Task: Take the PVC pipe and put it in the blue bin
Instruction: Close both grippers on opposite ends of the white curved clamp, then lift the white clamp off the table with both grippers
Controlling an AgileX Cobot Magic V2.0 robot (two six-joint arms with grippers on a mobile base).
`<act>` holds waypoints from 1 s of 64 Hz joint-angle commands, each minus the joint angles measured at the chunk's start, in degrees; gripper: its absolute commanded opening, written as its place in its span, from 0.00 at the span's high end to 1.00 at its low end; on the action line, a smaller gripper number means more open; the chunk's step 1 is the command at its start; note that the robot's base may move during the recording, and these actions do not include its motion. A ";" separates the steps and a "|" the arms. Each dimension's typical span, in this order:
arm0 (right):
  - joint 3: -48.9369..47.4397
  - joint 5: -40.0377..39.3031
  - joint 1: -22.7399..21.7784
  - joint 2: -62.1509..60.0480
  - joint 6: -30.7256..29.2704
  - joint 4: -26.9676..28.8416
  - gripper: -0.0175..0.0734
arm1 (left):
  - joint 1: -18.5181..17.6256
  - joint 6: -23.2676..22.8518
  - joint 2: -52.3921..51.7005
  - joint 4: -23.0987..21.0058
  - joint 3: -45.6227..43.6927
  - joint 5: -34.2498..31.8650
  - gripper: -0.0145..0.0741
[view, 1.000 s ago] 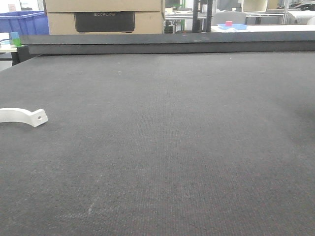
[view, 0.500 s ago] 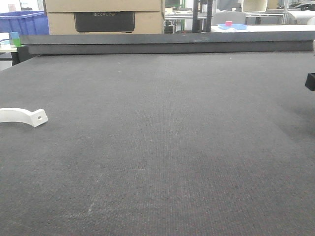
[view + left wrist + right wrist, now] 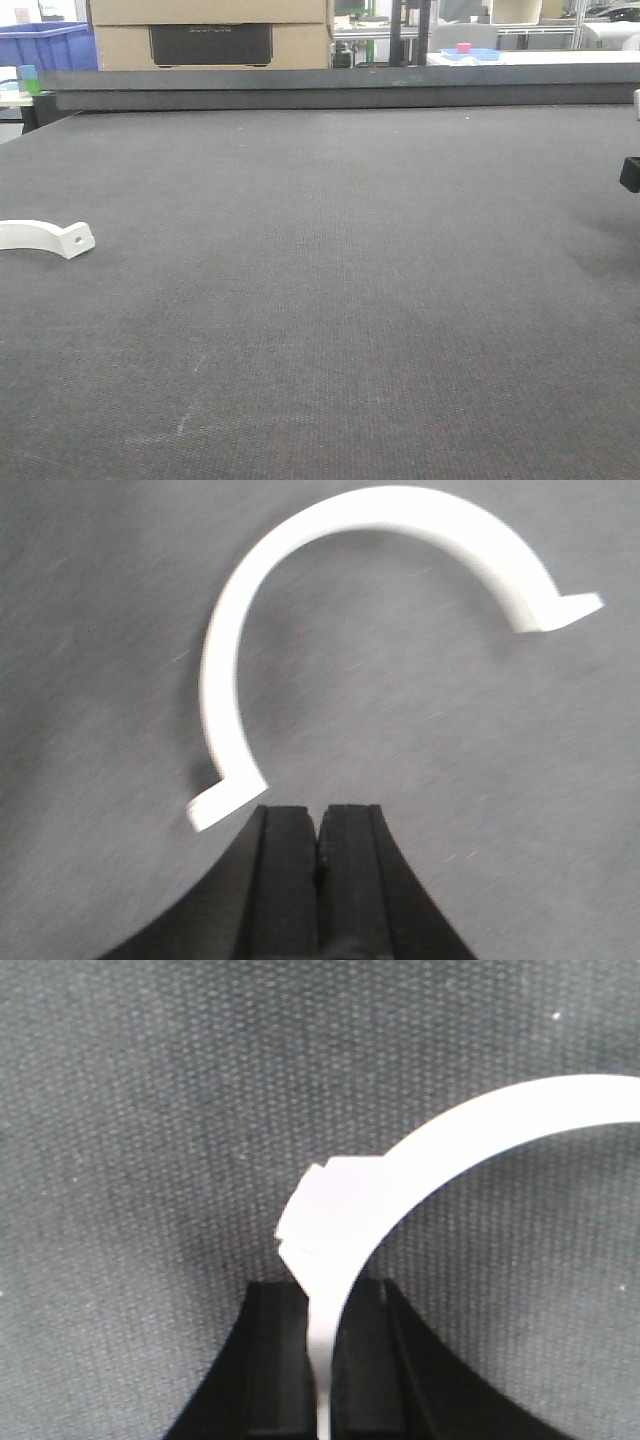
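Next, my left gripper grabs the white curved PVC pipe by its tabbed end [image 3: 228, 798], to place the pipe in the blue bin.
A white curved PVC pipe piece [image 3: 45, 236] with a holed tab lies on the dark mat at the left edge of the front view. In the left wrist view it [image 3: 300, 590] lies flat as an arch. My left gripper [image 3: 318, 820] is shut and empty, just short of the piece's near tab. My right gripper [image 3: 322, 1300] is shut on the end of a second white curved piece [image 3: 450, 1145], held over the mat. Only a black part of the right arm [image 3: 630, 172] shows at the right edge of the front view. The blue bin [image 3: 50, 45] stands beyond the table's far left corner.
A dark raised rail [image 3: 340, 88] runs along the table's far edge. Behind it are cardboard boxes [image 3: 210, 30] and a shallow blue tray [image 3: 472, 54] with a pink block. A green object [image 3: 32, 80] sits at the far left.
A black part of the right arm has come into view at the right edge of the front view and has since dropped slightly. The white piece on the mat has stayed put.
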 commanded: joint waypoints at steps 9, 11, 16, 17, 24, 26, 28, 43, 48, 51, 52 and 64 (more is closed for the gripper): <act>-3.14 2.61 1.18 -1.54 -0.07 0.78 0.99 | -0.26 7.14 7.43 0.87 -6.25 1.96 0.96; -3.64 3.14 1.56 -2.12 -0.50 0.78 0.99 | -0.33 7.14 9.11 2.05 -7.03 1.84 0.95; -4.19 4.46 2.88 -4.17 -0.53 0.78 0.99 | -0.47 7.14 12.50 4.40 -9.04 1.84 0.89; -4.17 4.61 3.16 -4.59 -0.53 0.78 0.99 | -0.47 7.14 13.47 4.92 -9.62 1.84 0.85; -4.17 5.32 5.65 -7.44 -0.98 0.78 0.99 | -0.47 7.14 18.16 7.22 -12.44 1.30 0.67; -4.17 5.32 6.23 -7.91 -0.98 0.78 0.99 | -0.47 7.14 19.23 7.64 -13.08 0.72 0.63; -4.17 5.32 6.60 -8.34 -0.98 0.78 0.99 | -0.47 7.14 20.25 7.62 -13.67 -0.07 0.60; -4.17 5.12 7.99 -8.72 -0.98 0.83 0.99 | -0.70 7.14 27.18 7.88 -15.50 -2.52 0.55; -4.17 4.93 7.99 -8.72 -0.98 0.83 0.99 | -0.70 8.27 28.94 8.16 -15.50 -2.14 0.55; -4.17 4.24 7.99 -8.72 -0.98 0.83 0.99 | -0.70 9.15 29.48 8.03 -15.50 -1.89 0.56; -4.17 4.07 7.99 -8.72 -0.98 0.83 0.99 | -0.70 9.44 29.63 8.03 -15.50 -1.89 0.56; -4.17 3.04 7.99 -8.72 -0.98 0.83 0.99 | -0.70 10.10 30.44 8.03 -15.40 -1.60 0.57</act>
